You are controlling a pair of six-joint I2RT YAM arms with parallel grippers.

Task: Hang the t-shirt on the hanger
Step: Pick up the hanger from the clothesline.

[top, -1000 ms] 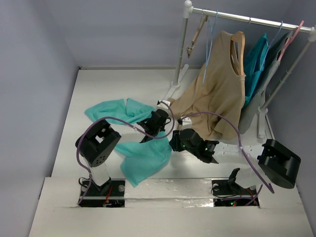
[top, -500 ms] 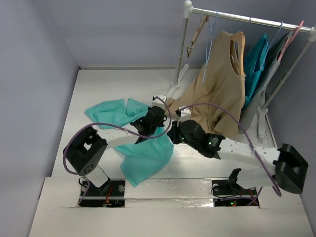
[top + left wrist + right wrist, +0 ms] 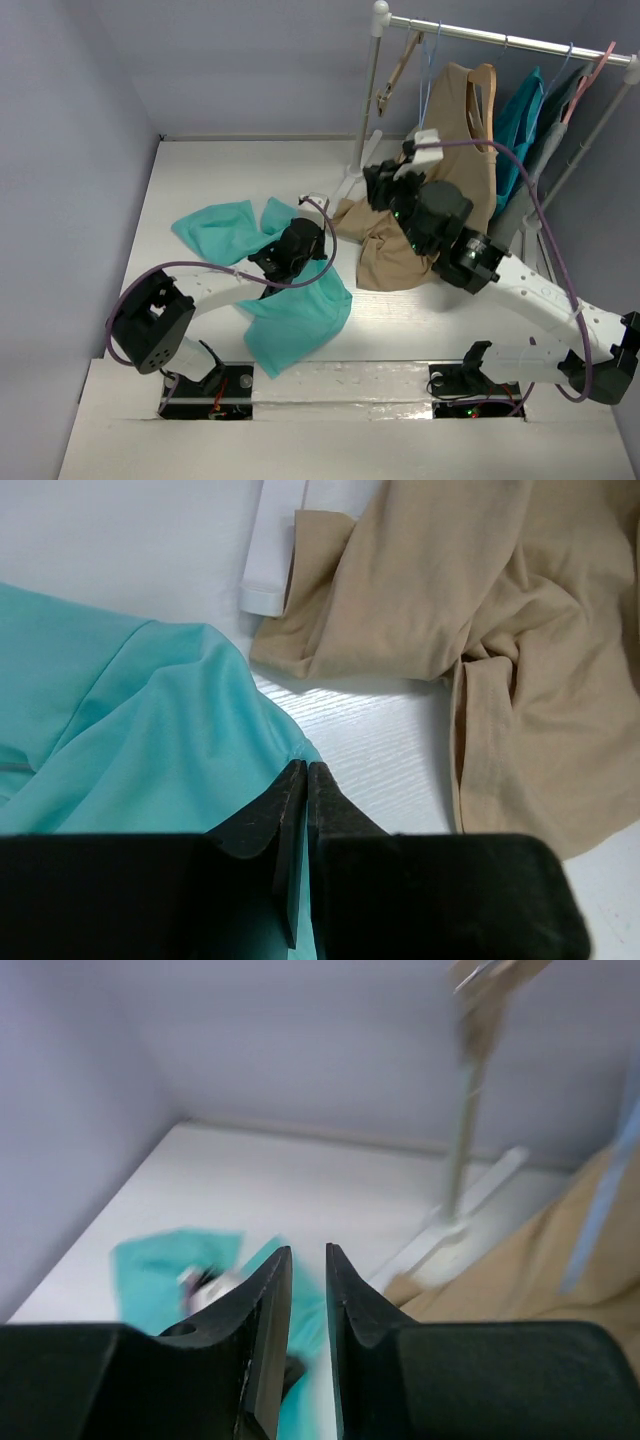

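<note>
The hanger's light-blue far end should stay free to enter the t-shirt [image 3: 290,315], so my right gripper needs to grab the hanger by its near side below the hook [image 3: 426,95].
The light turquoise t-shirt [image 3: 290,315] lies crumpled on the white table, with another part at the back left [image 3: 222,228]. My left gripper [image 3: 296,243] is low at its right edge. In the left wrist view it [image 3: 305,767] is shut on the t-shirt's edge [image 3: 150,730], and the fabric puckers at the tips. My right gripper [image 3: 376,182] is raised beside the rack pole, in front of the tan top. In the right wrist view it [image 3: 308,1255] is empty with a narrow gap between the jaws. The thin light-blue hanger [image 3: 425,88] hangs bare on the rail.
The rack pole [image 3: 368,100] and its white foot [image 3: 350,182] stand at the back centre. A tan top [image 3: 400,265] on a wooden hanger drapes onto the table, and it also shows in the left wrist view [image 3: 520,630]. A bare wooden hanger [image 3: 400,70] and teal garments [image 3: 520,130] also hang there.
My right arm rose from beside the t-shirt and swung back toward the rack. My left gripper shifted a little left and back, still on the shirt's edge.
</note>
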